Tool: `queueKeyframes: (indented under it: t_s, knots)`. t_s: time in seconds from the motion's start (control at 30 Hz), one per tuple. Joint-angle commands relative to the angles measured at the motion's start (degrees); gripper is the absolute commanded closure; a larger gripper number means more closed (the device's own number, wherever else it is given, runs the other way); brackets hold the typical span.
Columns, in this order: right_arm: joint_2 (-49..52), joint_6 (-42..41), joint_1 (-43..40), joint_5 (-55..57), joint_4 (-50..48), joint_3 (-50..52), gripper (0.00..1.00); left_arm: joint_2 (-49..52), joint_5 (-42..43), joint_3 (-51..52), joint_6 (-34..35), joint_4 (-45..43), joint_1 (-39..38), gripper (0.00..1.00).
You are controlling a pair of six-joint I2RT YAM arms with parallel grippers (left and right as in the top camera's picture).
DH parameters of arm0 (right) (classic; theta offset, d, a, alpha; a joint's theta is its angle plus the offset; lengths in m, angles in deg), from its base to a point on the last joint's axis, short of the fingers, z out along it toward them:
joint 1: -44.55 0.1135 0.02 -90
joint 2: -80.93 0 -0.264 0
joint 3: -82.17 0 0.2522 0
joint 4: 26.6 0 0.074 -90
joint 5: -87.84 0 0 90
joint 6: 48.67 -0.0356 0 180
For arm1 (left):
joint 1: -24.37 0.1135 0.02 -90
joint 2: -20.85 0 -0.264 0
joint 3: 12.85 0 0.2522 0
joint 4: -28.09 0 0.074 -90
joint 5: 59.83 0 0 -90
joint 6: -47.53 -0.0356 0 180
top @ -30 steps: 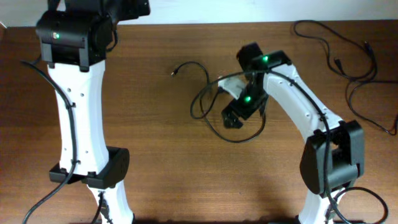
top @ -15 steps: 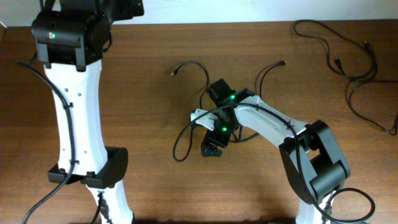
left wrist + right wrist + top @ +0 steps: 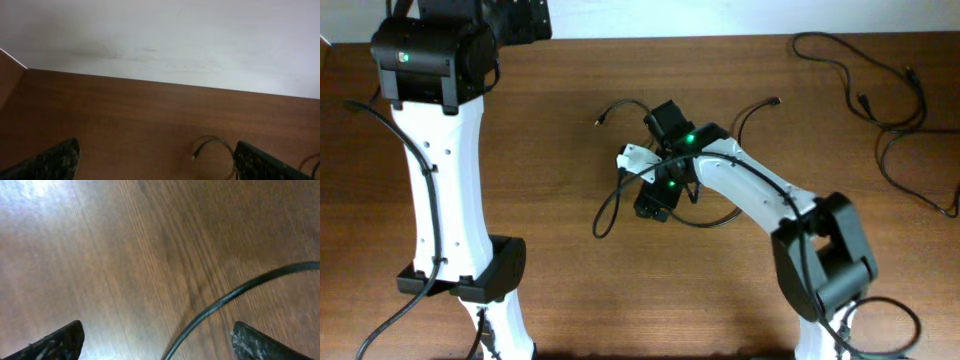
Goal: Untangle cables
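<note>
I need to grab the black cable next with my right gripper, on its bare cord between the plug ends. It already lies apart from the other cables, so it can then be carried over to the right side of the table.
The cables [image 3: 608,212] are thin black cords in loose loops at the table's middle. One plug end [image 3: 599,120] lies at the back left and another [image 3: 775,101] at the back right. My right gripper [image 3: 654,200] is low over the loops. In the right wrist view it [image 3: 157,342] is open, with one cable [image 3: 235,294] running diagonally on the wood between its fingers. My left gripper [image 3: 157,157] is open and empty, high at the table's back left. A cable plug end [image 3: 194,156] shows between its fingers, far off.
More black cords [image 3: 865,75] lie in the table's back right corner and run along the right edge [image 3: 920,185]. The left arm's white column [image 3: 445,170] stands at the left. A white wall [image 3: 165,40] backs the table.
My right gripper swept left and toward the front over the cable loops, then moved slightly back. One plug end now lies free at the back right. The left arm stayed still.
</note>
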Motion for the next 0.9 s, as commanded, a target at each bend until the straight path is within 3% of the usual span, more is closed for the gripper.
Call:
queueKeyframes:
  t_s: [0.0,0.1,0.13,0.17,0.27,0.33,0.47,0.63,0.7,0.87]
  knots:
    - [5.9,-0.9,0.0,0.1,-0.2,-0.2,0.12,0.4,-1.5,0.1,-2.2,0.1,0.5,0.01]
    - [8.9,-3.6,0.0,0.1,-0.4,-0.2,0.14,0.4,-3.5,0.1,-2.2,0.1,0.5,0.01]
    - [8.9,-4.0,0.0,-0.1,-0.2,-0.2,0.37,0.4,-4.1,0.1,-2.2,0.1,0.5,0.01]
    - [8.7,-5.8,0.0,0.1,0.0,-0.4,0.96,0.4,-4.5,0.1,-2.3,0.1,0.5,0.01]
    - [6.6,-9.5,-0.7,0.5,5.9,-5.9,0.96,0.4,-5.1,0.1,-2.2,-0.3,0.5,0.01]
    - [5.2,-12.9,-1.6,5.7,14.7,-16.5,0.96,0.4,-5.1,0.1,-2.2,-0.7,0.5,0.01]
    - [5.0,-24.0,-3.1,26.9,33.3,-51.2,0.96,0.4,-5.0,0.1,-2.2,-1.3,0.5,0.01]
    - [5.0,-40.5,-8.7,30.5,35.3,-91.6,0.96,0.5,-3.1,0.2,-2.2,-1.3,0.5,0.01]
    - [3.3,-46.8,-13.9,30.3,35.1,-93.5,0.96,0.5,-3.1,0.2,-2.2,-1.4,0.5,0.01]
    - [5.8,-46.6,-24.4,21.3,43.5,-89.9,0.96,0.5,-3.1,2.1,-2.2,-2.4,0.5,0.01]
